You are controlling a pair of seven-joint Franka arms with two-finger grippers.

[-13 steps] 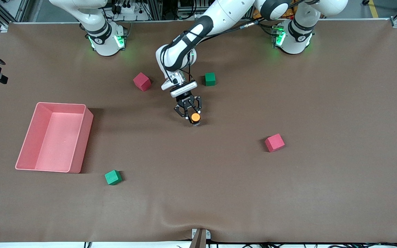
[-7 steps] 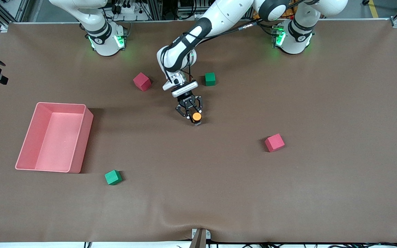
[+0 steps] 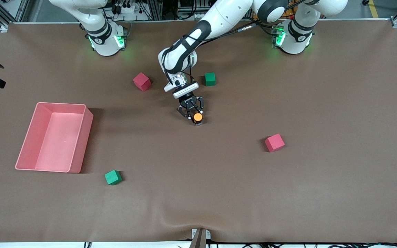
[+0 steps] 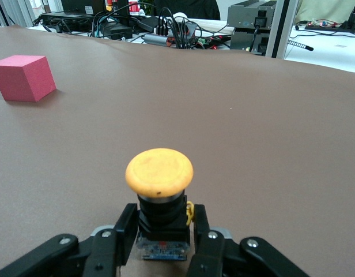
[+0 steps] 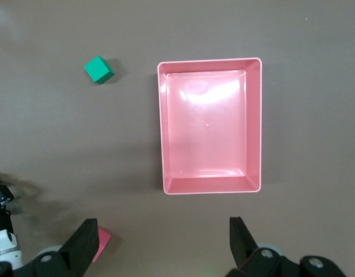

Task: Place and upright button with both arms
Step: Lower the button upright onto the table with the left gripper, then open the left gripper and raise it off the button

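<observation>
My left gripper needs to open now, because the button's lower edge rests on the brown table between its fingers, cap up, so the button would stand.
The button (image 3: pixel 197 117), with a round orange cap and black boxy body, stands cap up between the fingers of my left gripper (image 3: pixel 195 118) at the middle of the brown table. In the left wrist view the button (image 4: pixel 159 171) is upright, and the black fingers (image 4: pixel 116 236) press on both sides of its body, low at the table. My left gripper (image 4: pixel 161 234) is shut on it. My right gripper (image 5: pixel 163 234) is open and empty, high over the pink bin (image 5: pixel 253 127); it is partly out of the front view.
The pink bin (image 3: pixel 81 144) stands toward the right arm's end. Red cubes (image 3: pixel 142 81) (image 3: pixel 274 142) and green cubes (image 3: pixel 210 79) (image 3: pixel 113 177) lie scattered around the button. One red cube (image 4: pixel 25 77) shows in the left wrist view.
My left gripper has lowered a little with the button and shifted slightly toward the left arm's end. My right gripper has moved slightly toward the front.
</observation>
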